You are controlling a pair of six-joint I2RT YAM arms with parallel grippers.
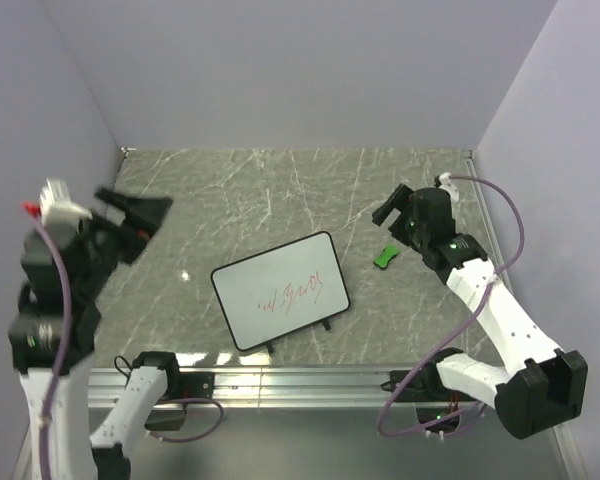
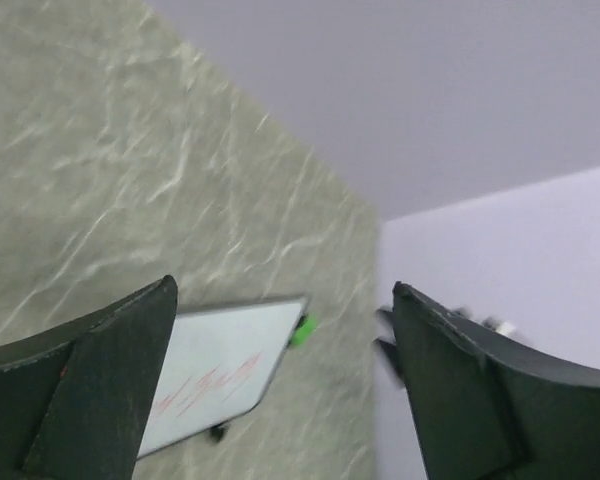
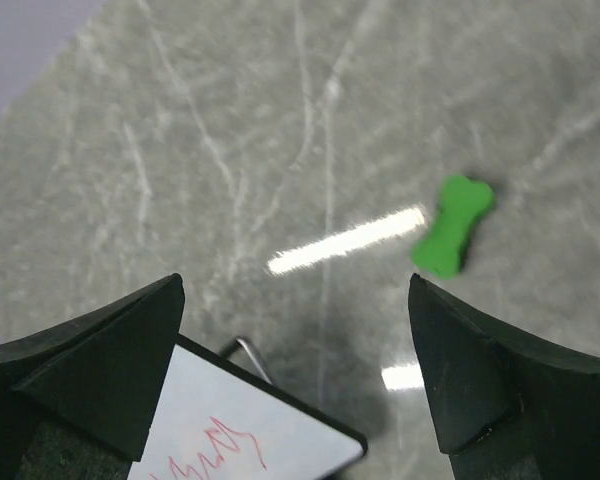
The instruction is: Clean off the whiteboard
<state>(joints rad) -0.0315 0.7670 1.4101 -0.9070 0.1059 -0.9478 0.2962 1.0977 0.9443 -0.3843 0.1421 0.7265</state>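
Note:
The right gripper takes hold of the green bow-shaped eraser by its narrow middle [image 1: 386, 256] next. This keeps the eraser's bottom free to erase the whiteboard [image 1: 279, 290].
The whiteboard [image 1: 279, 290] stands propped up at a slant mid-table with a red scribble on its white face; it also shows in the left wrist view [image 2: 220, 375] and the right wrist view [image 3: 250, 440]. The small green bow-shaped eraser [image 1: 385, 256] lies on the table just right of the board's far right corner, also seen in the right wrist view [image 3: 454, 225] and the left wrist view [image 2: 301, 330]. My right gripper [image 1: 390, 212] is open and empty, raised above the table just beyond the eraser. My left gripper [image 1: 135, 212] is open and empty, held high at the far left.
The grey marble table [image 1: 230, 190] is walled at the back and both sides. A metal rail [image 1: 310, 378] runs along the near edge by the arm bases. A purple cable [image 1: 510, 225] loops off the right arm.

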